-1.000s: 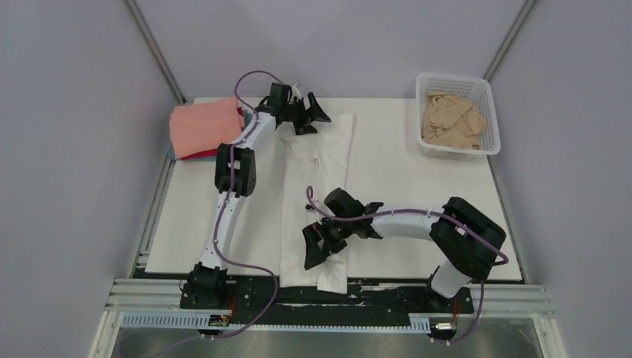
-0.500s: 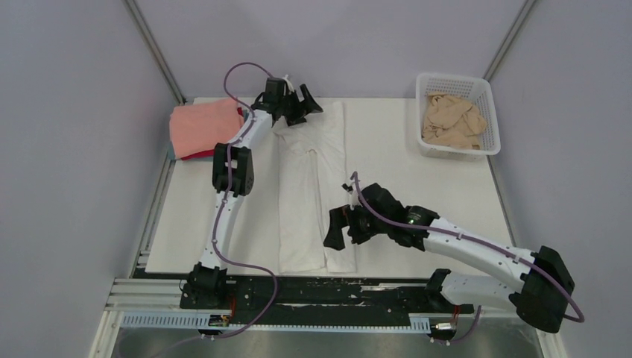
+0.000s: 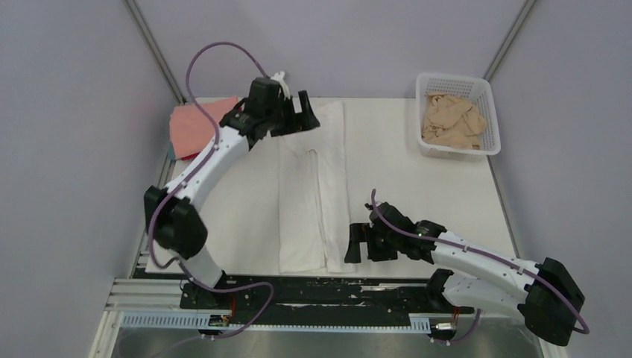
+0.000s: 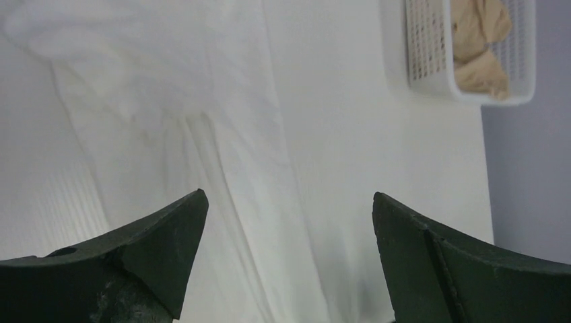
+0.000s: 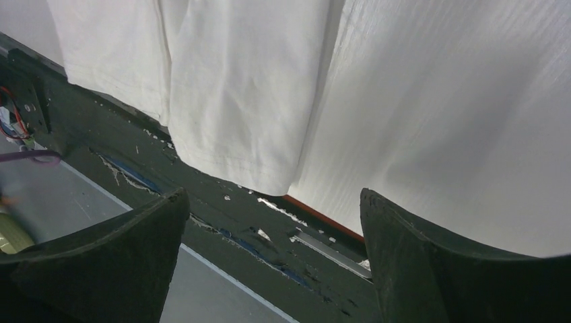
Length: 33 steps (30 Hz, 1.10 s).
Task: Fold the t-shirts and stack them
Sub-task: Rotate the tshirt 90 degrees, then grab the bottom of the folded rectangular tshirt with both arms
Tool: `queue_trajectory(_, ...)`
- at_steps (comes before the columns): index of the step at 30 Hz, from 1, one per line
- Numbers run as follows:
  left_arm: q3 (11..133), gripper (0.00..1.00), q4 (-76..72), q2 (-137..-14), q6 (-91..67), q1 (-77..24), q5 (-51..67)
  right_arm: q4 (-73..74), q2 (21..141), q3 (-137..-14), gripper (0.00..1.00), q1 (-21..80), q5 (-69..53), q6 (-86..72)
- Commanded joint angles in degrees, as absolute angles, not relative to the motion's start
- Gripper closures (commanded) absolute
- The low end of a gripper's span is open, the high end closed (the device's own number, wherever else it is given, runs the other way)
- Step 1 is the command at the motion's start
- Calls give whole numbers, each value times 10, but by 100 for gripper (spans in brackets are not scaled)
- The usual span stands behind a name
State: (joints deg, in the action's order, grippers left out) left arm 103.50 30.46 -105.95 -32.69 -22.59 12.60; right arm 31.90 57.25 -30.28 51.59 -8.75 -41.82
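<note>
The right gripper grabs the near-end hem corner of the white t-shirt next, to fold that end over toward the t-shirt's far end.
A white t-shirt lies folded into a long narrow strip down the middle of the table; it also shows in the left wrist view and in the right wrist view. My left gripper is open and empty above the shirt's far end. My right gripper is open and empty just right of the shirt's near end. A salmon-pink t-shirt lies folded on a stack at the far left, with red and blue-grey edges under it. A beige-tan t-shirt lies crumpled in the basket.
The white lattice basket stands at the far right corner and shows in the left wrist view. The black base rail runs along the table's near edge, just under the shirt's hem.
Both grippers have let go of the white shirt. The left one rose at the far end as its arm swung out left. The right one moved right. The shirt now lies flat and straight.
</note>
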Motion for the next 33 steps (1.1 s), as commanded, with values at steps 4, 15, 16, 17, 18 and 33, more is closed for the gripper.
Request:
queue_trajectory(4,518,0,234,-681,-473,-363,-114,306,545,-276,15,516,-79,-459)
queue_trajectory(15,256,3,322,-436,-685,-574,-86,232,563,-237,32,522,-118,-477)
queue_trajectory(16,239,4,320,-433,-706,-590,-81,224,566,-234,34,522,-115,-480)
queue_trajectory(17,233,8,322,-432,-723,-596,-79,218,569,-233,35,523,-112,-483)
queue_trajectory(18,221,9,323,-433,-729,-605,-77,214,571,-230,36,523,-109,-487)
queue_trajectory(33,175,45,294,-507,-776,-617,-121,172,630,-202,59,525,-109,-508)
